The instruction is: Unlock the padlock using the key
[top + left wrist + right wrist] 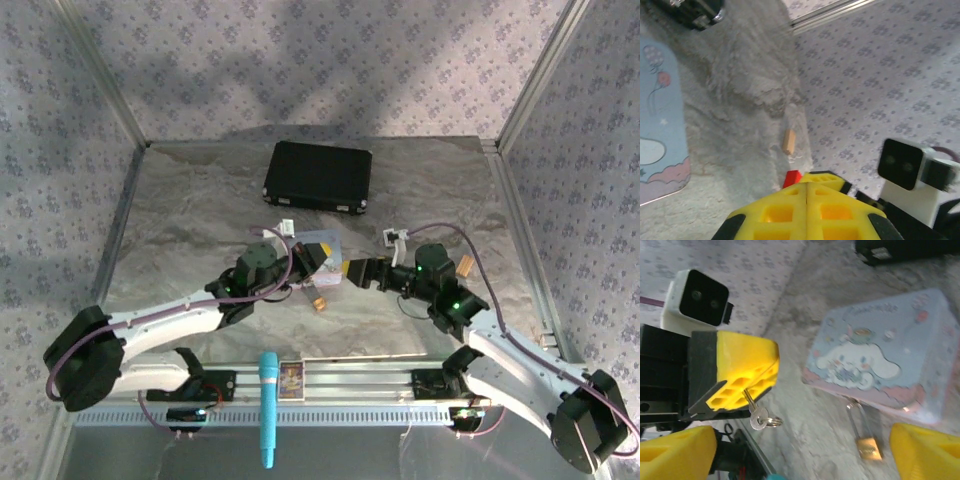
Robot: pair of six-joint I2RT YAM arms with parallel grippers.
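Note:
My right gripper grabs the key by its silvery head (759,418) next, since the blade stays free to insert and unlock the padlock (868,448).
My left gripper (806,187) is shut. In the right wrist view the left gripper (746,389) pinches the key (758,418) by its blade, so the silvery head and a small ring hang out below the yellow fingers. The brass padlock (868,448) lies on the foil, its thin shackle hooked to the pastel cartoon tin (880,360). My right gripper (800,452) is open wide, one finger beside the padlock and the other near the key. From above, the left gripper (331,273) and right gripper (357,270) nearly meet in front of the tin (320,244).
A black case (318,176) lies at the back. A tan peg (788,141) and a small red piece (792,177) lie beyond my left fingers. A teal handle (268,405) crosses the front rail.

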